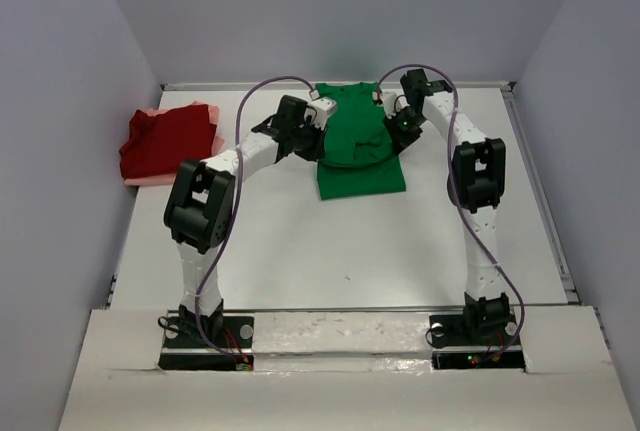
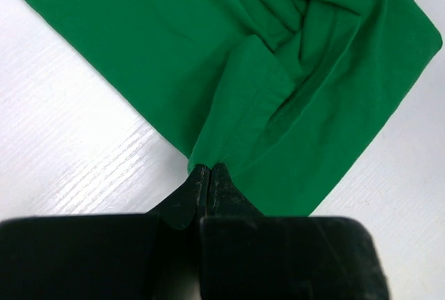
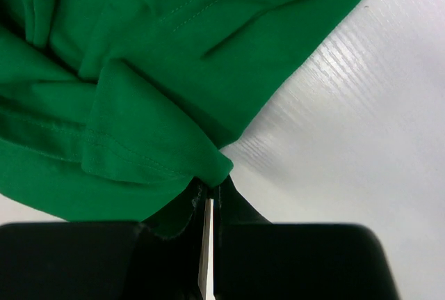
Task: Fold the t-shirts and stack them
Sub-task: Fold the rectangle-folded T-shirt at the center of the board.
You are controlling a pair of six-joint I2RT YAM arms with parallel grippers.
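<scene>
I should let go of the stitched hem with my right gripper now. The green cloth is just below, so the hem would settle at the green t-shirt's side edge.
The bright green t-shirt (image 1: 360, 176) lies at the back middle of the table, its upper half bunched and raised between my two grippers. At the shirt's left side my left gripper (image 1: 322, 131) is shut, and the left wrist view shows its fingertips (image 2: 210, 169) pinching a fold of green cloth (image 2: 208, 49). My right gripper (image 1: 388, 131) is shut at the right side. In the right wrist view, its tips (image 3: 212, 183) clamp a stitched hem of the green cloth (image 3: 139, 70). A dark red t-shirt (image 1: 165, 141) rests folded on a pale pink one (image 1: 140, 181) at the far left.
White walls close in the table on the left, back and right. A raised rail (image 1: 545, 201) runs along the right edge. The arm bases (image 1: 205, 336) (image 1: 480, 331) sit at the near edge, with cables looping above both arms.
</scene>
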